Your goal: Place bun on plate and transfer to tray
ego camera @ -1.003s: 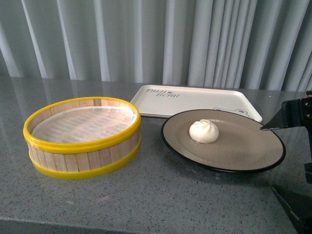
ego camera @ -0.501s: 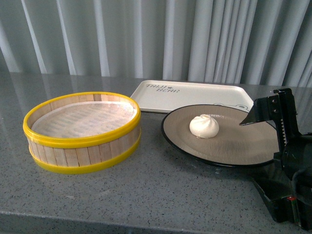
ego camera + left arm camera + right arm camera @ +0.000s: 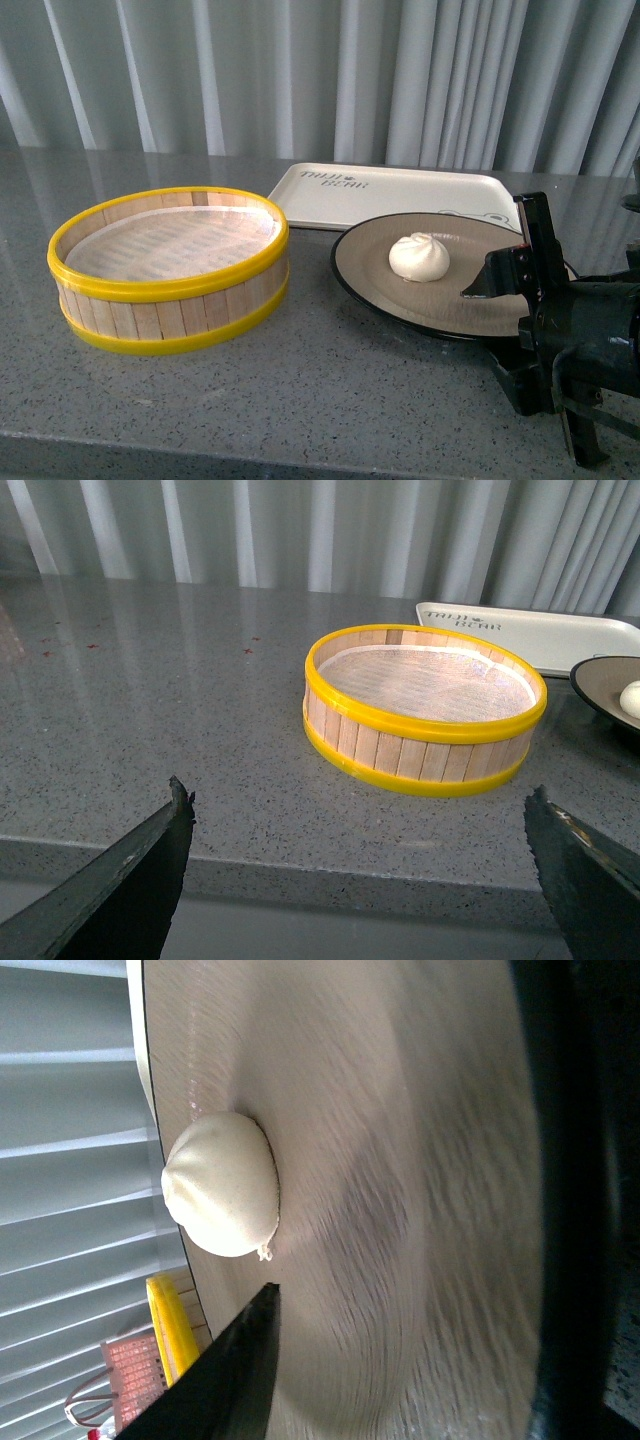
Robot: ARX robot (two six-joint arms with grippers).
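Note:
The right gripper will next grab the plate by its dark rim (image 3: 590, 695) to transfer the bun to the tray (image 3: 510, 630).
The white bun (image 3: 419, 256) sits near the middle of the taupe plate (image 3: 372, 277), which rests on the grey table in front of the cream tray (image 3: 400, 190). My right gripper (image 3: 495, 335) is open at the plate's near-right rim. One finger (image 3: 490, 280) reaches over the plate's inside and the other sits low beside the rim. The right wrist view shows the bun (image 3: 222, 1185) on the plate (image 3: 400, 1160), a short way beyond one dark finger (image 3: 225, 1380). My left gripper (image 3: 357, 792) is open and empty near the table's front edge, well short of the steamer basket.
A yellow-rimmed wooden steamer basket (image 3: 168, 270) with a white liner stands left of the plate, and in the left wrist view the basket (image 3: 425, 720) lies ahead. The tray (image 3: 540, 640) lies behind it. Pale curtains close off the back.
My right gripper has come in from the right edge, dropping lower and moving left until its fingers bracket the plate's rim. The bun, plate, tray and basket have stayed put.

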